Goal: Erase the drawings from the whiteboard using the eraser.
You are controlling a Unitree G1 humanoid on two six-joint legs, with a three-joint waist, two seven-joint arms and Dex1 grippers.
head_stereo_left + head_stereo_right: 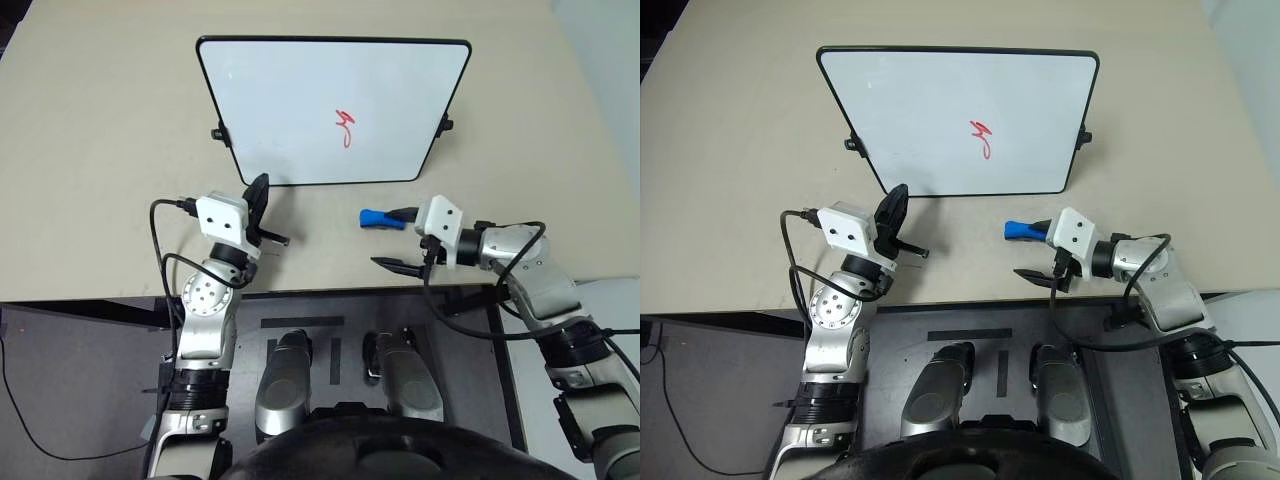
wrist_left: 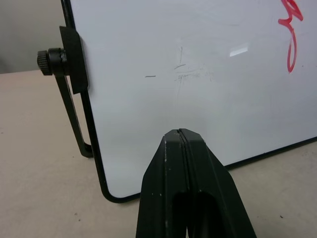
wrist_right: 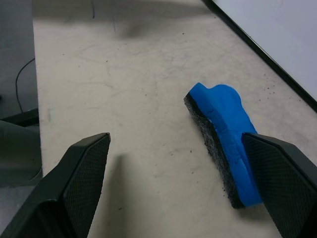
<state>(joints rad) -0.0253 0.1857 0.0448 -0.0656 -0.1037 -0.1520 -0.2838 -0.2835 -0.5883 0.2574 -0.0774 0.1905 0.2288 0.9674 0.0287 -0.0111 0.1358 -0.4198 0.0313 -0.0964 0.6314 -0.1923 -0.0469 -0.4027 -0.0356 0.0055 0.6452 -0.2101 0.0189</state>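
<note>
The eraser's dark felt pad [image 3: 208,139] should stay free to wipe the red squiggle, so my right gripper will next grab the eraser by its blue back [image 3: 225,119].
The whiteboard [image 1: 300,100] stands tilted at the back of the beige table, and the drawings [image 1: 345,127] are one small red squiggle right of its middle. The blue eraser [image 1: 375,217] lies flat on the table in front of the board's lower right corner. My right gripper [image 1: 398,240] is open just right of it. In the right wrist view the eraser [image 3: 223,134] lies between the fingers, its near end hidden behind one finger [image 3: 282,173]. My left gripper [image 1: 259,190] is shut and empty, its tip close to the board's lower left edge [image 2: 124,196].
The beige table [image 1: 100,200] ends at a front edge just below both grippers. A black clip with a knob and a thin stand leg [image 2: 54,62] sticks out at the board's side. A black cable [image 1: 160,240] loops beside the left wrist.
</note>
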